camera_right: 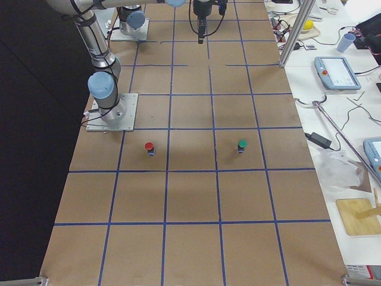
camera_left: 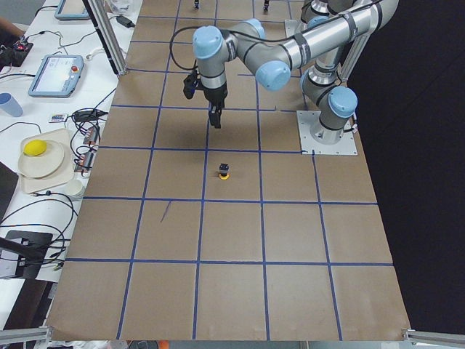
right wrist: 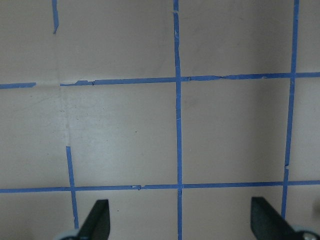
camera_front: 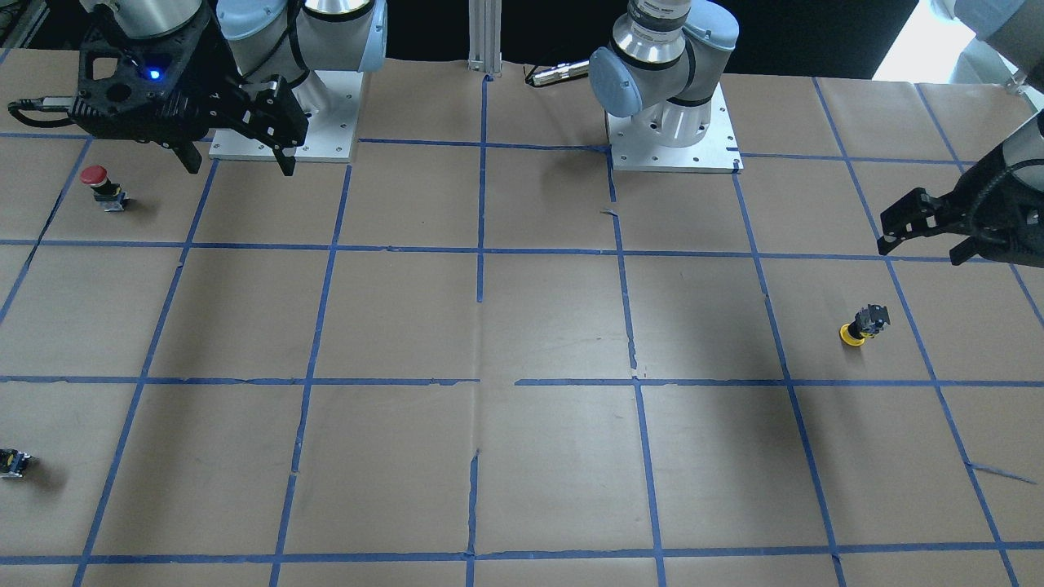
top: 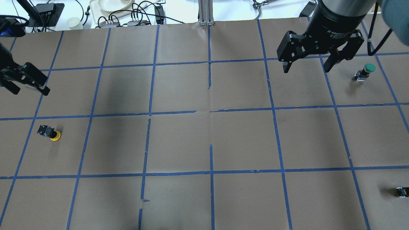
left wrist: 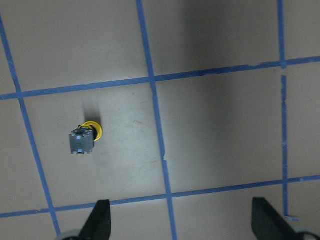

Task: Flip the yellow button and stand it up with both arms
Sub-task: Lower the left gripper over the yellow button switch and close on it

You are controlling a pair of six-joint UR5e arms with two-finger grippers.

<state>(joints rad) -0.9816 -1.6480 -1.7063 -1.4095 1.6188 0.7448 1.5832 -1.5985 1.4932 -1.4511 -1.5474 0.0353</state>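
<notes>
The yellow button [camera_front: 860, 325] rests on its round cap, so the robot's left gripper will next grab it by the flat sides of its grey-black base [camera_front: 872, 318].
The yellow button [camera_front: 860, 325] rests cap down with its grey-black base up on the brown paper, near the robot's left end of the table. It also shows in the overhead view [top: 49, 132], the exterior left view [camera_left: 224, 172] and the left wrist view [left wrist: 85, 138]. My left gripper [camera_front: 927, 243] is open and empty, and hovers above the table a little beyond the button [top: 29, 92]. My right gripper [top: 306, 69] is open and empty, high over the far right side [camera_front: 239, 165]. Only bare paper lies between its fingertips [right wrist: 98, 217].
A red-capped button [camera_front: 102, 187] stands near the right arm's base. A green-capped button [top: 366, 71] stands just right of the right gripper. The red-capped button's dark base [top: 402, 191] shows at the overhead view's right near edge, its cap out of view. Blue tape lines grid the paper. Cables and dishes sit beyond the far edge.
</notes>
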